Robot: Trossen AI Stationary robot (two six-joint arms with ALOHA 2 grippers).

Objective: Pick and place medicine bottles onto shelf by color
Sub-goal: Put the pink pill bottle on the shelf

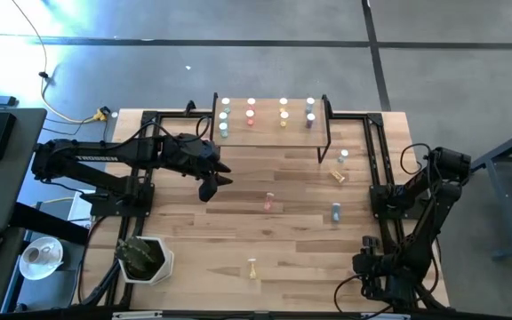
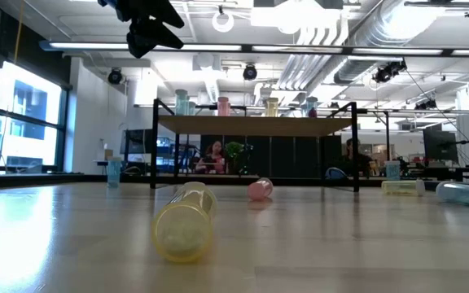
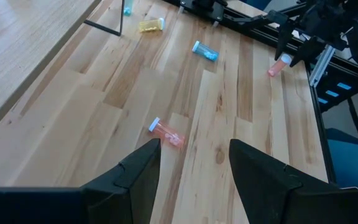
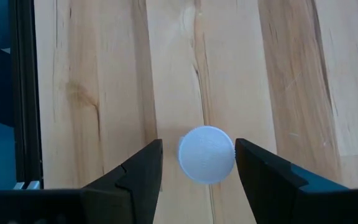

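Observation:
My fingers are on both sides of the pink bottle, at its white cap (image 4: 229, 155), so my right gripper should close. Closing now would hold the bottle.
The shelf (image 1: 274, 133) stands at the table's far edge and carries bottles in colour columns: green (image 1: 224, 116), pink (image 1: 251, 112), yellow (image 1: 284, 112), blue (image 1: 310, 112). On the table a pink bottle (image 1: 269, 203), a yellow one (image 1: 336, 176), a blue one (image 1: 336, 212) and a yellow one near the front (image 1: 252, 267) lie on their sides. My left gripper (image 3: 194, 165) is open and empty above the table, short of the lying pink bottle (image 3: 166, 132). My right gripper (image 4: 197, 165) is open at the table's right, its fingers either side of a pink bottle's (image 3: 278, 67) white cap (image 4: 207, 154). My right gripper points down over the white cap (image 4: 229, 155), one finger on each side of it. A gap shows on one side. Whether the other finger (image 4: 253, 171) touches the cap, I cannot tell.
A teal bottle (image 1: 342, 156) stands upright beside the shelf's right leg. Black rails (image 1: 376, 169) run along the table's left and right sides. A potted plant (image 1: 142, 258) sits at the near left corner. People show in the room beyond the table (image 2: 215, 155).

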